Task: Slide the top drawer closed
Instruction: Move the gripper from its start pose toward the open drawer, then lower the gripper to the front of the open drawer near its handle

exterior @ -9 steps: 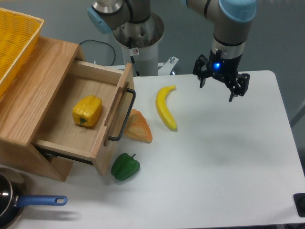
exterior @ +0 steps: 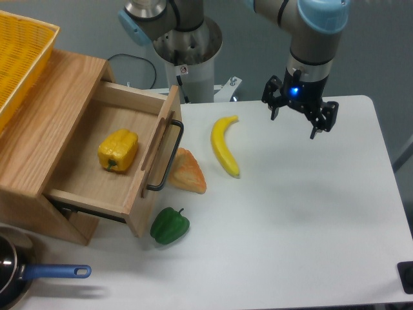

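Note:
I should next close my gripper and bring it against the drawer's front by the black bar handle (exterior: 169, 158), so that I can slide the top drawer closed.
The top drawer (exterior: 84, 190) is pulled far out of the wooden cabinet (exterior: 45, 123) at the left. Its light wood front panel (exterior: 158, 165) carries a thin black bar handle (exterior: 169, 158). A yellow bell pepper (exterior: 118, 150) lies inside the drawer. My gripper (exterior: 295, 124) hangs open above the white table at the upper right, well to the right of the drawer and holding nothing.
A banana (exterior: 224, 145), a slice of bread or sandwich (exterior: 187, 172) and a green bell pepper (exterior: 170, 225) lie on the table (exterior: 310, 226) just in front of the drawer panel. A yellow basket (exterior: 19, 58) sits on the cabinet. A blue-handled pot (exterior: 26, 274) is at the bottom left.

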